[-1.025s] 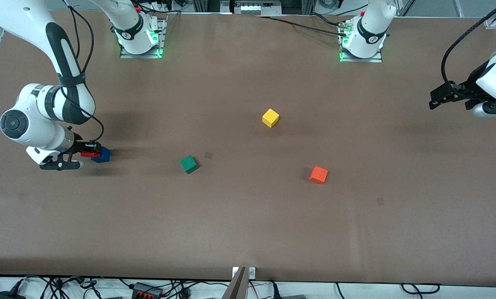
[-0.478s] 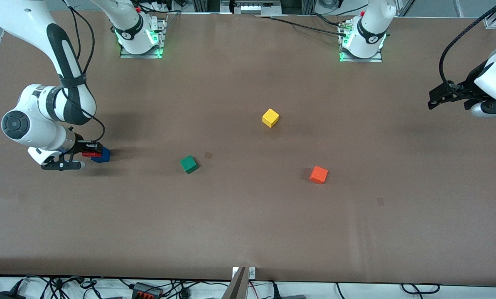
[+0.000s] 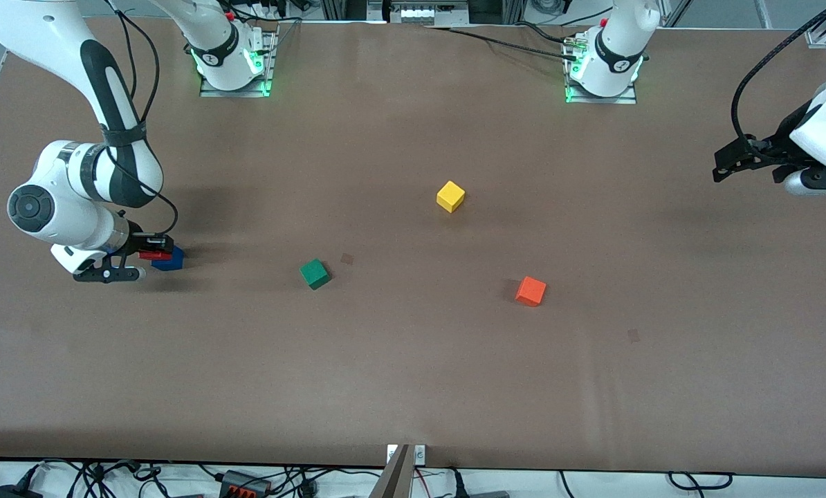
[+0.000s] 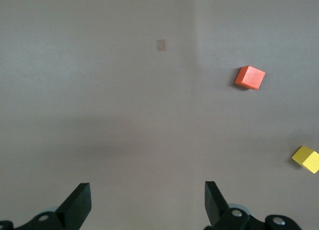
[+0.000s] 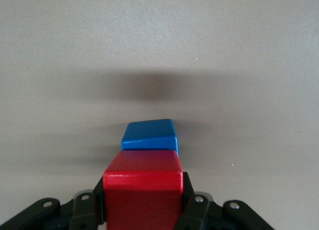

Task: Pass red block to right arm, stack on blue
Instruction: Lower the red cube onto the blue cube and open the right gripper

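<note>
My right gripper opens next, since the red block [image 3: 151,255] sits directly over the blue block [image 3: 169,260] and the red block would stay stacked.
My right gripper [image 3: 155,250] is shut on the red block [image 3: 151,255] and holds it just above the blue block [image 3: 169,260] at the right arm's end of the table. In the right wrist view the red block [image 5: 143,192] fills the space between the black fingers [image 5: 192,202], and the blue block [image 5: 150,135] shows just past it on the table. My left gripper [image 3: 726,166] is open and empty, up over the left arm's end of the table, where the arm waits; its own view shows its two fingertips [image 4: 79,204] wide apart.
A green cube [image 3: 314,273] lies mid-table toward the right arm's side. A yellow cube [image 3: 450,196] lies near the centre, and an orange cube [image 3: 530,291] lies nearer the front camera than it. Both also show in the left wrist view: orange [image 4: 249,77], yellow [image 4: 306,158].
My right gripper has shifted slightly with the red block, more over the blue block. The left arm has barely moved.
</note>
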`<state>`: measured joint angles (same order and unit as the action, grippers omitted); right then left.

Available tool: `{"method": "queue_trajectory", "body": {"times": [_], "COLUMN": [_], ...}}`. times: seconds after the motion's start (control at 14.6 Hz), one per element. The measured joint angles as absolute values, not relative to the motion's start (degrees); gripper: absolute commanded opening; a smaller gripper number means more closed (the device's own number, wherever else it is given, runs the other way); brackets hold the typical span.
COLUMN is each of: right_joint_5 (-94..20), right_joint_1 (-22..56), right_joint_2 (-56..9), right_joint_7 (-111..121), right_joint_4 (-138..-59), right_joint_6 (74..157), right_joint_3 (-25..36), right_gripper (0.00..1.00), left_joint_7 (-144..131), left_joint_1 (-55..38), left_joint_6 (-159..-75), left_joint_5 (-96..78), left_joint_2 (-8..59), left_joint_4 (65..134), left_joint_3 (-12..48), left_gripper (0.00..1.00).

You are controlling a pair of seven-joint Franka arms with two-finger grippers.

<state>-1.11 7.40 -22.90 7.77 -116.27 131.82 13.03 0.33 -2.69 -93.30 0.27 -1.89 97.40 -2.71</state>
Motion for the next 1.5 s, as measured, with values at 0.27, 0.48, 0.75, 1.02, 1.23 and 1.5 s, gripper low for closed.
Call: {"method": "queue_trajectory", "body": {"times": [0.27,0.48,0.75,1.02,1.23,1.5], "right_joint_5": [-1.11,-1.11,-1.12,-1.13,-1.13,-1.13], "right_joint_1": [7.40,7.36,7.37,7.49,8.15,9.90], "right_joint_2": [-22.91,-22.90,-22.75,-21.41,-19.85,-18.76], "right_joint_7": [7.77,7.74,6.89,4.29,1.49,-3.47], "right_joint_4": [-116.44,-116.48,-116.21,-112.31,-106.00,-96.01], "right_joint_6": [131.67,131.54,130.37,124.70,115.73,104.26], "right_joint_3": [13.03,13.04,13.04,13.03,12.83,12.74], "right_gripper": [0.04,0.99,1.00,1.00,1.00,1.00], "left_joint_7": [0.25,0.23,0.20,0.16,0.11,0.08], "left_joint_1": [-2.73,-2.77,-2.78,-2.92,-3.00,-3.01], "left_joint_6": [-93.30,-93.30,-92.93,-92.79,-92.73,-92.69], "left_joint_5": [0.27,0.27,0.27,0.27,0.27,0.27], "left_joint_2": [-1.89,-1.89,-1.88,-1.89,-1.89,-1.89], "left_joint_4": [97.40,97.40,97.34,97.03,96.99,96.97], "left_joint_3": [-2.71,-2.71,-2.70,-2.50,-2.46,-2.44], "left_gripper": [1.00,1.00,1.00,1.00,1.00,1.00]}}
